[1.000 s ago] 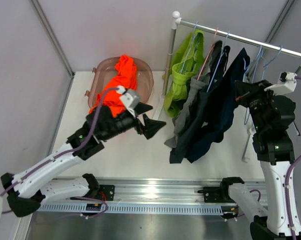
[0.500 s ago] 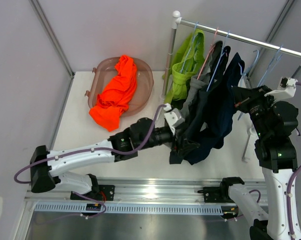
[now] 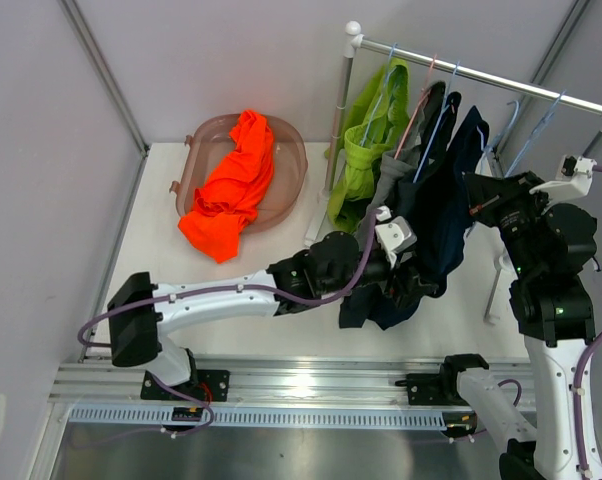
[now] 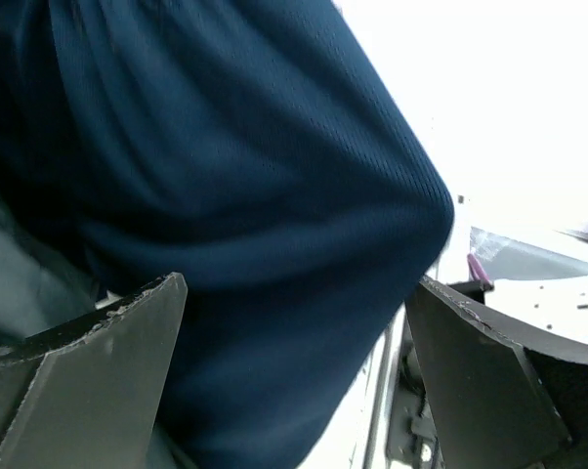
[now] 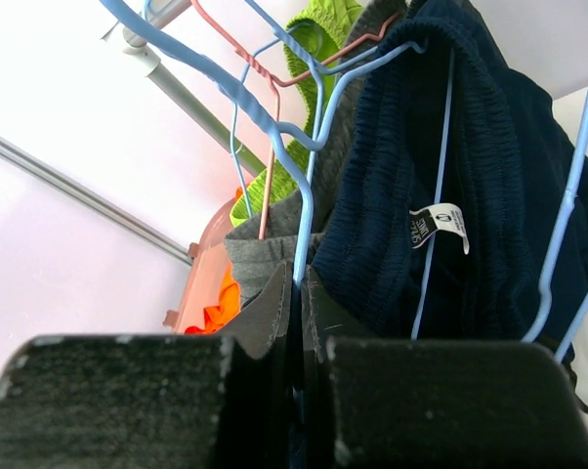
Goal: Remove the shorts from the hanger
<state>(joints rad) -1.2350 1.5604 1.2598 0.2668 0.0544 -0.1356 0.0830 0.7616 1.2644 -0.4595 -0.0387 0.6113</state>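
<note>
My left gripper takes hold of the navy shorts [image 3: 449,205] by the lower hem [image 3: 427,284] next, to leave the waistband free to slip off the hanger.
Navy shorts [image 3: 449,205] hang on a blue hanger [image 5: 304,147] from the rail [image 3: 486,77], beside dark navy-black [image 3: 426,135], grey [image 3: 383,190] and lime green shorts [image 3: 366,150]. Orange shorts [image 3: 231,180] lie in the pink basin [image 3: 291,150]. My left gripper [image 3: 413,278] is open at the lower hem of the navy shorts; in the left wrist view navy fabric [image 4: 274,195] fills the gap between its spread jaws [image 4: 296,285]. My right gripper [image 3: 478,195] is shut on the blue hanger's wire [image 5: 299,283] beside the navy waistband [image 5: 411,147].
The rack's white post [image 3: 336,120] stands between the basin and the hanging shorts. One bare blue hanger [image 3: 526,135] hangs at the rail's right end. A grey wall post [image 3: 106,75] runs along the table's left edge.
My left arm has swung right from beside the basin and reached under the hanging shorts, its open jaws now around the navy hem. My right gripper has stayed shut at the hanger.
</note>
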